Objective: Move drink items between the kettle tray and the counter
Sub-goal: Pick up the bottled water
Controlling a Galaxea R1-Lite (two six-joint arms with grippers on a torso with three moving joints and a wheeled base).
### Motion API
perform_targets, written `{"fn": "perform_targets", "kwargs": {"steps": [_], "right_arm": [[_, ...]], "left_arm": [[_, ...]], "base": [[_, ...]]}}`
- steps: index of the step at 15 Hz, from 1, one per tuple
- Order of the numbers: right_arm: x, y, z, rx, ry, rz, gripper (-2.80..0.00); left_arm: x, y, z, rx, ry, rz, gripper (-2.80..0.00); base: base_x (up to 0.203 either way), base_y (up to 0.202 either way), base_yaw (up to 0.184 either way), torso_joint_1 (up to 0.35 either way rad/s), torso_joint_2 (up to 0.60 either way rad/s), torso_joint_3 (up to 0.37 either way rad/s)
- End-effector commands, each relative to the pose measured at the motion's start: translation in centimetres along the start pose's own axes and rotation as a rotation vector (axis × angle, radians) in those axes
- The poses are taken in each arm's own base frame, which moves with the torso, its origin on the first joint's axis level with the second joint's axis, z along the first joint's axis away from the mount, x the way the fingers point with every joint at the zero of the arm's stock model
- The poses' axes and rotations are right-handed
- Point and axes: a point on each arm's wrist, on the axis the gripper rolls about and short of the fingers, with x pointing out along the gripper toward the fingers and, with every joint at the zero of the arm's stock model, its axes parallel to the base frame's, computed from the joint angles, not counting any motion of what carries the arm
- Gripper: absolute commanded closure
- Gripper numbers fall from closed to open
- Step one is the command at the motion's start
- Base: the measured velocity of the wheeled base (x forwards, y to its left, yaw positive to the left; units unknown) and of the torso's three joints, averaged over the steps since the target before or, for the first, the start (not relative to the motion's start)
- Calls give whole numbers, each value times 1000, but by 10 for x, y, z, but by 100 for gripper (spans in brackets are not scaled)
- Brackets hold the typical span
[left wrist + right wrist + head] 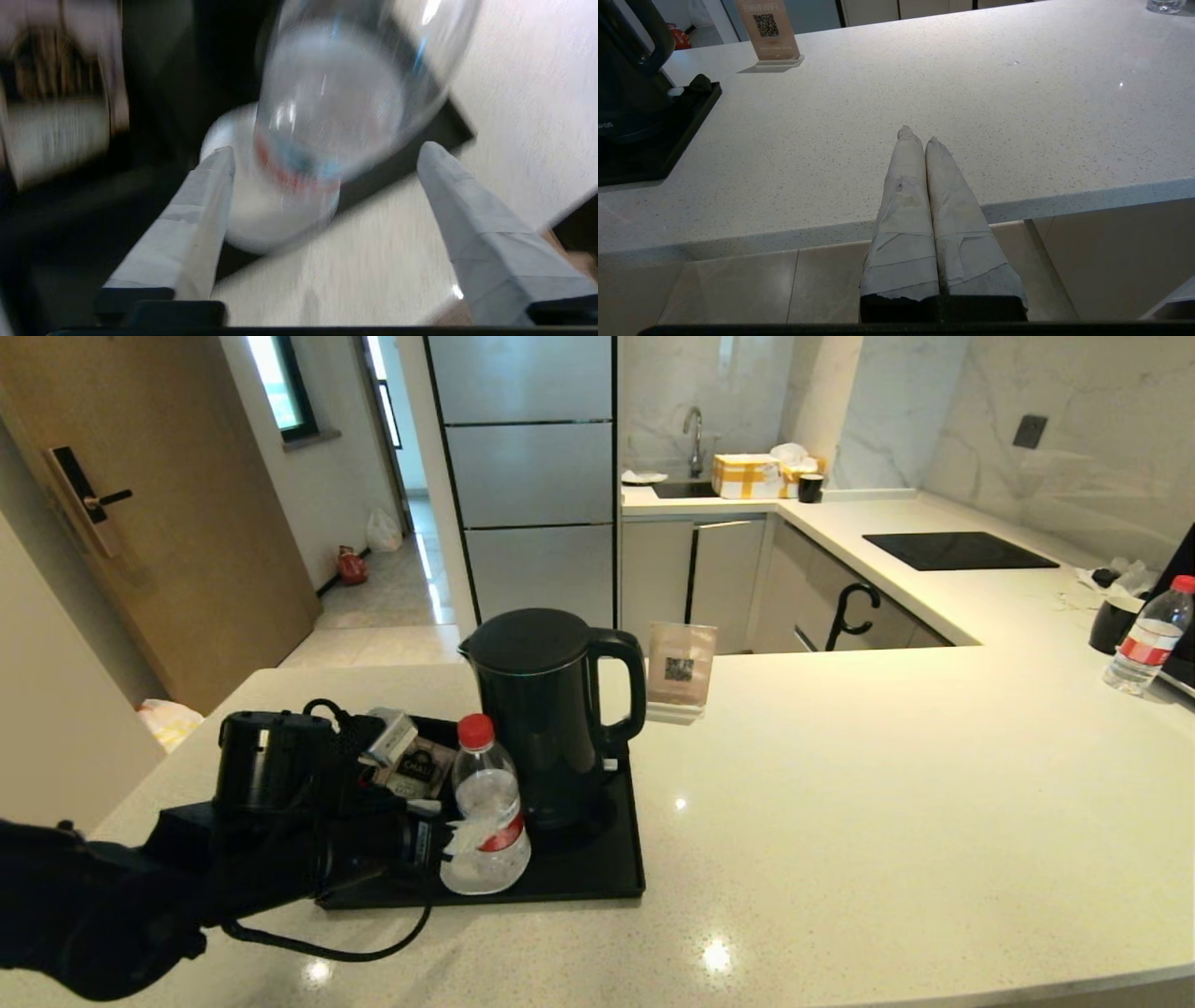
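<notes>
The bottle's clear body (pixel 486 795) is mostly beyond my left gripper's fingers, so they need to move forward before closing on the water bottle.
A small clear water bottle (pixel 485 807) with a red cap and red label stands at the front of the black kettle tray (pixel 597 882), on a round white coaster (pixel 243 210). The tall black kettle (pixel 551 709) stands just behind it on the same tray. My left gripper (pixel 459 840) reaches in from the left, open, with its taped fingers (pixel 205 205) spread either side of the bottle (pixel 336 102). I cannot see either finger touching it. My right gripper (pixel 917 135) is shut and empty, low at the front edge of the beige counter (pixel 971 93).
A black box of tea sachets (pixel 415 765) sits on the tray's left side. A QR-code sign (pixel 680 672) stands behind the kettle. A second bottle (pixel 1148 635) stands at the counter's far right. The black hob panel (pixel 957 551) lies beyond.
</notes>
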Motion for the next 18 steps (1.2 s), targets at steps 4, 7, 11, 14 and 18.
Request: {"fn": "perform_targets", "kwargs": {"steps": [4,7,11,14,18], "right_arm": [[0,0,0,-2,2,0,0],[0,0,0,0,2,0,0],[0,0,0,0,0,0,0],[0,0,0,-2,0,0,0],[0,0,0,0,0,0,0]], "left_arm": [[27,-9,3,64,-130,-43,-280],[29,-11,3,70,-133,-42,-280],[36,-15,0,79,-119,-25,0],[36,-15,-2,79,-118,-24,0],[35,-15,-2,79,-125,-23,0]], "base": [[0,0,0,0,0,0],[0,0,0,0,0,0],[0,0,0,0,0,0],[0,0,0,0,0,0],[0,0,0,0,0,0]]}}
